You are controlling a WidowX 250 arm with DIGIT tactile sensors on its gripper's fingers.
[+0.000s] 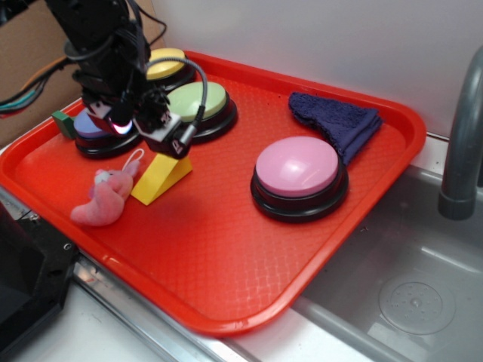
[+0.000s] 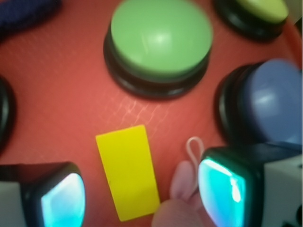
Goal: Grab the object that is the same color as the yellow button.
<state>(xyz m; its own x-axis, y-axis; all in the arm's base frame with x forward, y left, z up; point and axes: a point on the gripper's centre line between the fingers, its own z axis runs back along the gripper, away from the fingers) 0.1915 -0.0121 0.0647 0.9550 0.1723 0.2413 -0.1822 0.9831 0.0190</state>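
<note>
My fingers are above the yellow wedge block (image 2: 128, 172) with red tray (image 2: 87, 163) showing between them, so they would miss the block if they closed now, and my gripper should first go lower and then close on the block.
A small yellow wedge block, the object (image 1: 160, 178) (image 2: 128, 171), lies on the red tray (image 1: 226, 256) beside a pink plush toy (image 1: 104, 199) (image 2: 182, 203). My gripper (image 1: 155, 128) (image 2: 142, 196) hovers just above the wedge, open, with its lit fingertips (image 2: 62, 201) either side of the block and not touching it. The yellow button (image 1: 166, 65) (image 2: 262, 10) stands at the tray's far left corner, partly hidden by my arm.
A green button (image 1: 198, 105) (image 2: 160, 40), a blue button (image 1: 98, 130) (image 2: 272, 101) and a pink button (image 1: 298, 172) stand on the tray. A dark blue cloth (image 1: 336, 121) lies at the back right. A sink (image 1: 407, 286) and grey faucet (image 1: 462, 143) are at right.
</note>
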